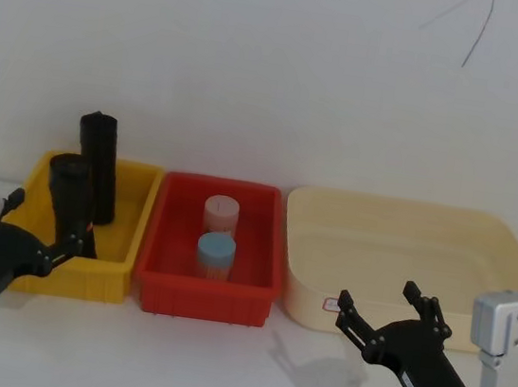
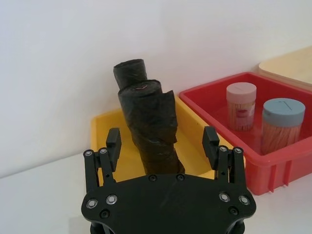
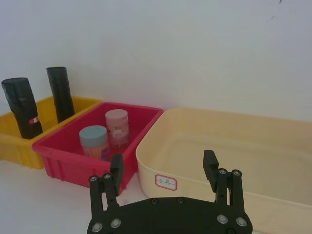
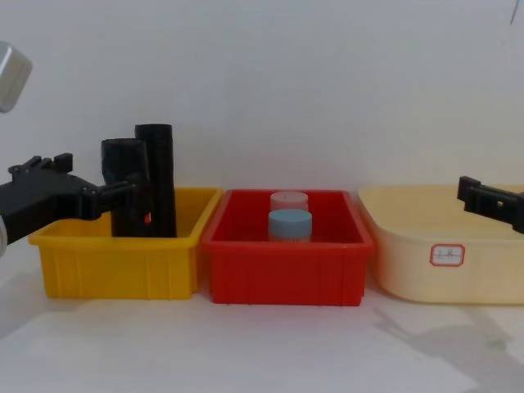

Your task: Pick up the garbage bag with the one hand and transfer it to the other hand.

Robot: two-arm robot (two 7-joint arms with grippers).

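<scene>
My left gripper is to grab the garbage bag next by its upper half above the yellow bin's rim (image 4: 126, 182) (image 2: 150, 116), because the yellow bin's sides close around the garbage bag's lower end.
The garbage bag (image 1: 71, 197) is a black wrinkled roll with a small red sticker. It stands upright in the yellow bin (image 1: 76, 276), in front of a second, plain black roll (image 1: 99, 161). My left gripper (image 1: 45, 221) is open at the bin's near left side. In the left wrist view the garbage bag (image 2: 151, 122) stands in line with the gap of the left gripper (image 2: 162, 134), with space to each finger. My right gripper (image 1: 378, 295) hangs open in front of the cream bin, holding nothing, and shows again as the right gripper (image 3: 163, 161).
A red bin (image 1: 202, 296) in the middle holds a pink-lidded jar (image 1: 221, 211) and a blue-lidded jar (image 1: 216, 248). A wide cream bin (image 1: 405, 246) sits at the right. All three bins line up against the white wall. White tabletop lies in front of them.
</scene>
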